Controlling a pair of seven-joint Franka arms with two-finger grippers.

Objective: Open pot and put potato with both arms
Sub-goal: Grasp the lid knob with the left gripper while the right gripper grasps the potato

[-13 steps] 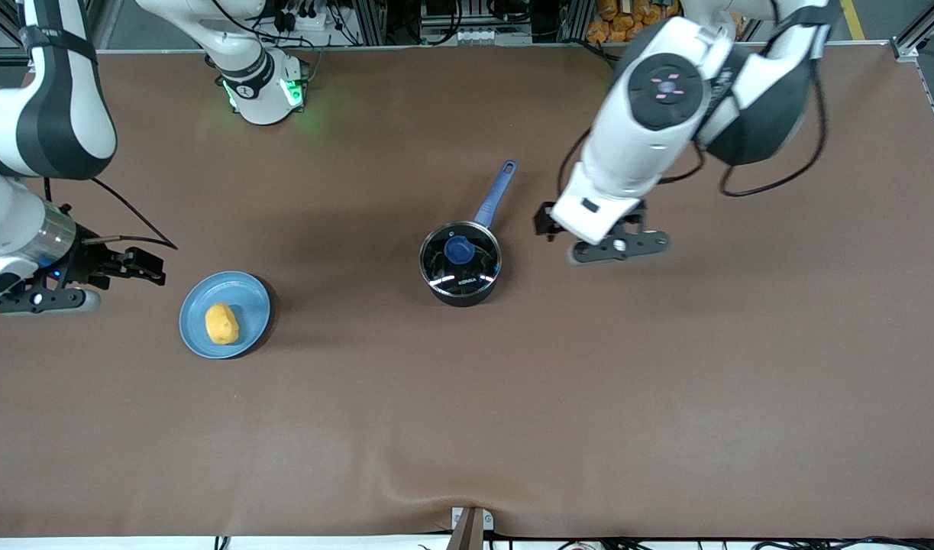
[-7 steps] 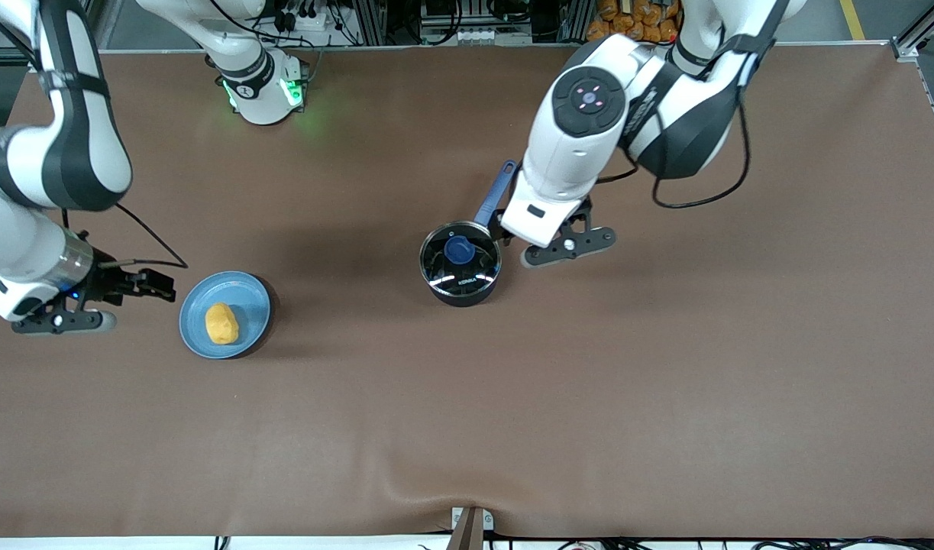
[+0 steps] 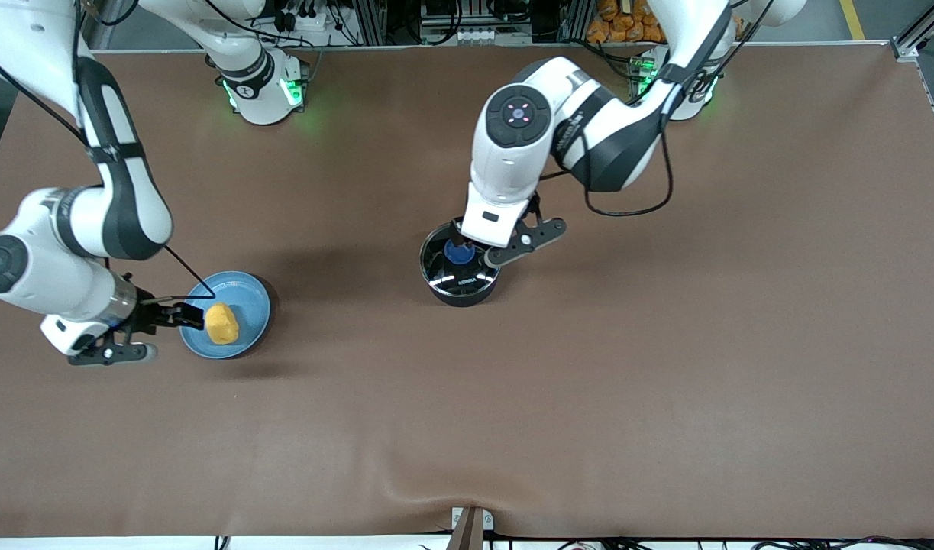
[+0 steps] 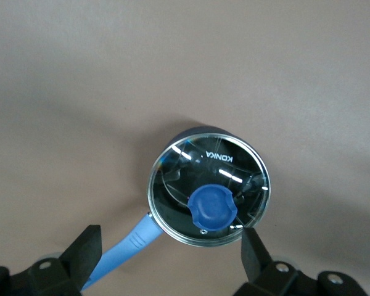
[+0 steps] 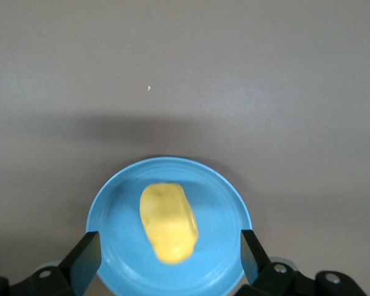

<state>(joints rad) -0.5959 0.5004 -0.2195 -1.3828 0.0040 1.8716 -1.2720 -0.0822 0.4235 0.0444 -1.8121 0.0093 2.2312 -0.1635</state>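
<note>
The yellow potato (image 3: 221, 323) needs to go into the black pot (image 3: 460, 295), so next I need to grab the potato by its long sides with my right gripper.
The black pot (image 3: 460, 295) stands mid-table with its glass lid (image 3: 445, 269) on, blue knob (image 3: 457, 252) up. My left gripper (image 3: 474, 243) hangs open over the pot's rim where the handle starts. In the left wrist view the lid (image 4: 191, 166), knob (image 4: 213, 208) and blue handle (image 4: 120, 246) lie between the spread fingers (image 4: 86, 246) of the left gripper (image 4: 171, 256). The yellow potato (image 3: 221, 323) lies on a blue plate (image 3: 247, 294). My right gripper (image 3: 185, 315) is open at the plate's edge. In the right wrist view the right gripper (image 5: 169, 262) is over the potato (image 5: 168, 222) and the plate (image 5: 111, 206).
The brown mat (image 3: 589, 382) covers the whole table. The two arm bases stand along the edge farthest from the front camera. A small metal bracket (image 3: 470, 527) sits at the table's nearest edge.
The left arm swung in from its end of the table to over the pot's rim. The right arm moved in to the plate's edge. Both grippers stayed open.
</note>
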